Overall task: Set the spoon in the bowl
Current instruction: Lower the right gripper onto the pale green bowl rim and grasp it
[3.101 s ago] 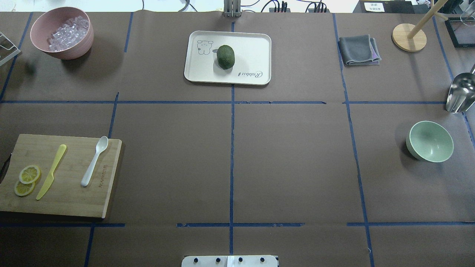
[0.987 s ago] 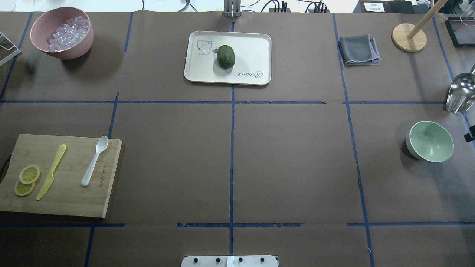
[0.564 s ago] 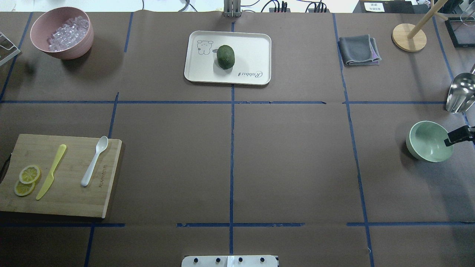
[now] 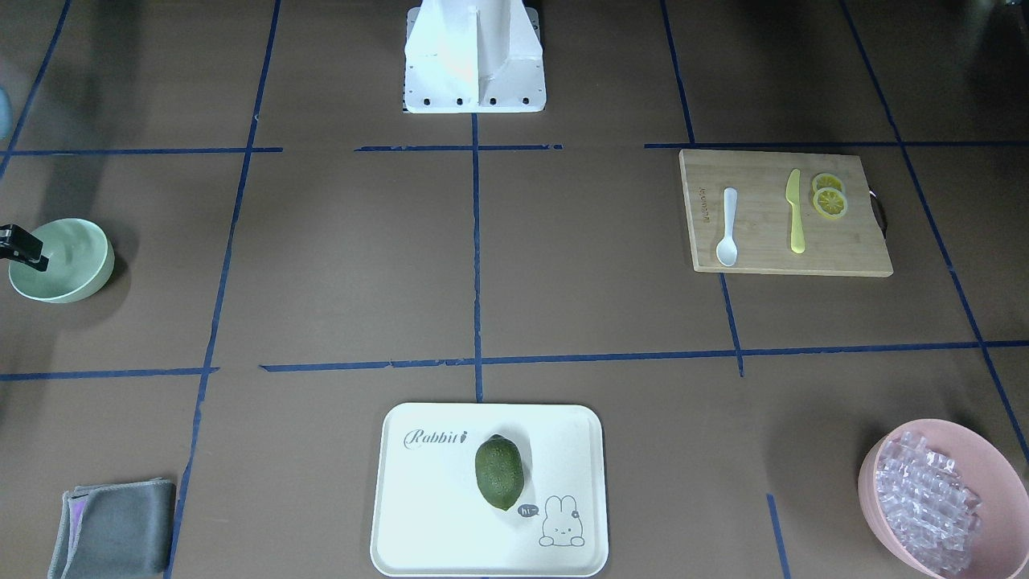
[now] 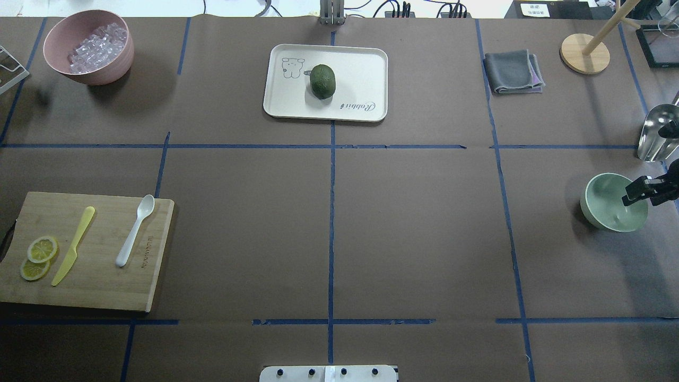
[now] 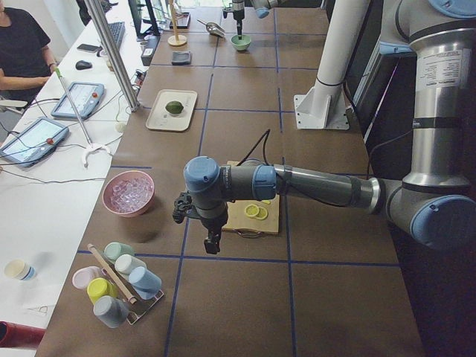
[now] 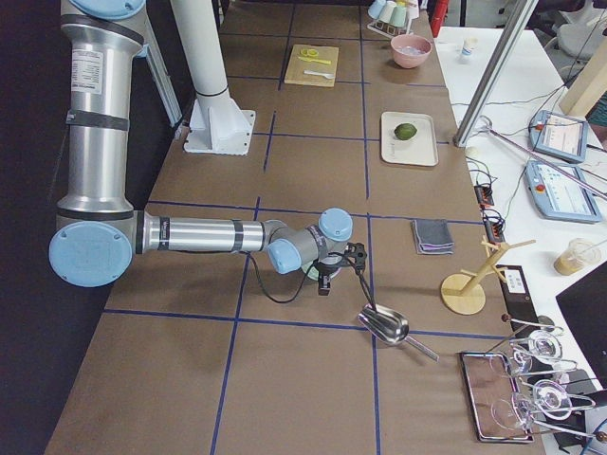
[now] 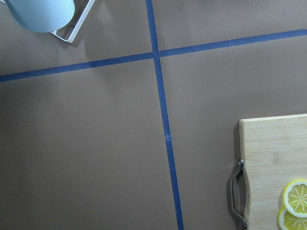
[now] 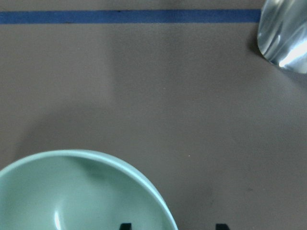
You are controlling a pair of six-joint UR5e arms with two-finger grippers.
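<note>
My right gripper should next pinch the mint-green bowl by its rim to set it out for the spoon.
The white spoon lies on the wooden cutting board at the near left, next to a yellow knife; it also shows in the front view. The mint-green bowl stands empty at the right, also seen in the front view. My right gripper hangs over the bowl's right rim. In the right wrist view its fingertips stand apart, open and empty, above the bowl. My left gripper shows only in the exterior left view, beside the board's outer end; I cannot tell its state.
Lemon slices lie on the board. A pink bowl of clear cubes stands far left. A white tray with a green fruit is at far centre. A grey cloth, wooden stand and metal scoop are at the right.
My right gripper has come in from the right edge and now hangs over the bowl's right rim. Spoon, bowl and the other objects have not moved.
</note>
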